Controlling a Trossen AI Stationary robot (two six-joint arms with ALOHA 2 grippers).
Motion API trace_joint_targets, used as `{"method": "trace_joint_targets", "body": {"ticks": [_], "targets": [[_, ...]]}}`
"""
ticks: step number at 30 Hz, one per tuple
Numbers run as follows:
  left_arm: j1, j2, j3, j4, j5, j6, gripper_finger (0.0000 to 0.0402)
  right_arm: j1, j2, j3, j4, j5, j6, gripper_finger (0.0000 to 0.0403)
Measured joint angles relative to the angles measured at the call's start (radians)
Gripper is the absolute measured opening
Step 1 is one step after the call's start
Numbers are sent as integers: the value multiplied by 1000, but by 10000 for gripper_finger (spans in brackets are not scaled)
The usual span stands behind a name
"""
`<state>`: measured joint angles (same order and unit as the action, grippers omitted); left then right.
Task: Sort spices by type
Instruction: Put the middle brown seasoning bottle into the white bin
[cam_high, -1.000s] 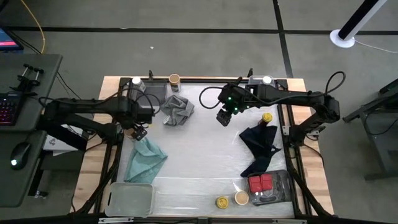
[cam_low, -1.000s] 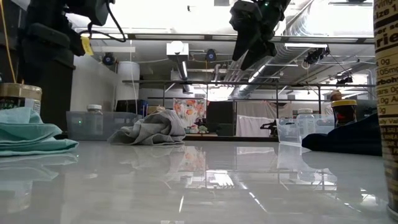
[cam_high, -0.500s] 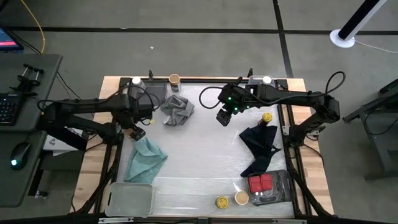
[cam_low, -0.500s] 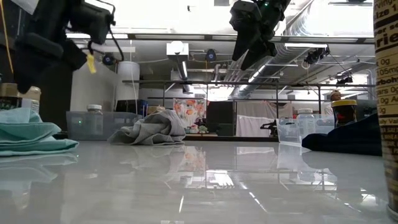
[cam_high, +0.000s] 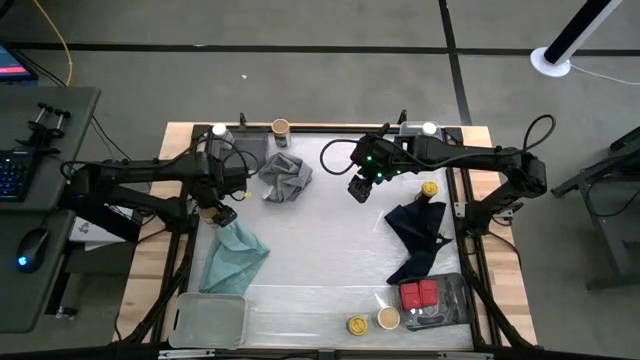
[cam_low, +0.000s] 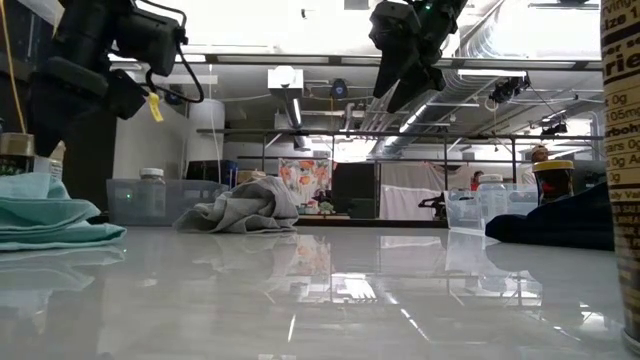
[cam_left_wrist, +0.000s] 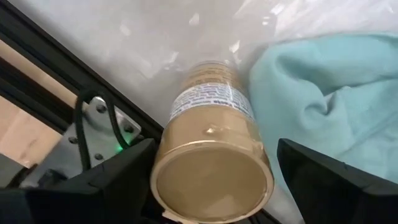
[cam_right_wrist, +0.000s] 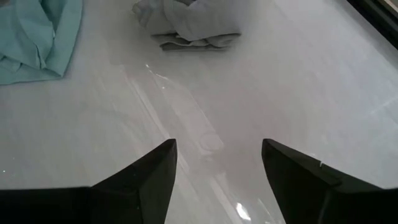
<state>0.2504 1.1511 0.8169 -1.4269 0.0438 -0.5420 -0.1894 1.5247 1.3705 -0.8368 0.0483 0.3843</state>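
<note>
The robot's left gripper is ready to close on the tan lid, because its fingers are on both sides of the lid in the left wrist view.
A round jar with a tan lid stands on the table beside the teal cloth. My left gripper is open and hovers over it, one finger on either side of the lid. The low view shows the gripper above the jar. In the high view the gripper hides the jar. My right gripper is open and hangs high over the far middle of the table. Red tins lie in a dark grey tray at the near right.
A grey cloth and a navy cloth lie on the table. Jars stand at the far edge, right and near edge. A clear tray sits near left. The middle of the table is bare.
My left gripper has come down toward the tan-lidded jar beside the teal cloth. My right arm has kept still.
</note>
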Motion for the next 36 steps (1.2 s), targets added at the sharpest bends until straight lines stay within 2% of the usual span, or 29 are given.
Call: {"method": "trace_joint_targets", "body": {"ticks": [4, 18, 22, 28, 32, 36], "targets": [[0, 0, 0, -5, 34, -4, 310, 0, 0, 0, 0, 0, 0, 233], [-2, 1, 16, -14, 35, -34, 239, 0, 0, 0, 0, 0, 0, 233], [-2, 0, 132, -10, 33, -15, 236, 0, 0, 0, 0, 21, 0, 233], [-31, 0, 409, -21, 50, -16, 235, 0, 0, 0, -1, 28, 0, 233], [-121, 0, 582, -52, 148, -38, 235, 0, 0, 0, 0, 28, 0, 233], [-289, 0, 670, -53, 217, -118, 235, 0, 0, 0, 0, 28, -4, 233]]}}
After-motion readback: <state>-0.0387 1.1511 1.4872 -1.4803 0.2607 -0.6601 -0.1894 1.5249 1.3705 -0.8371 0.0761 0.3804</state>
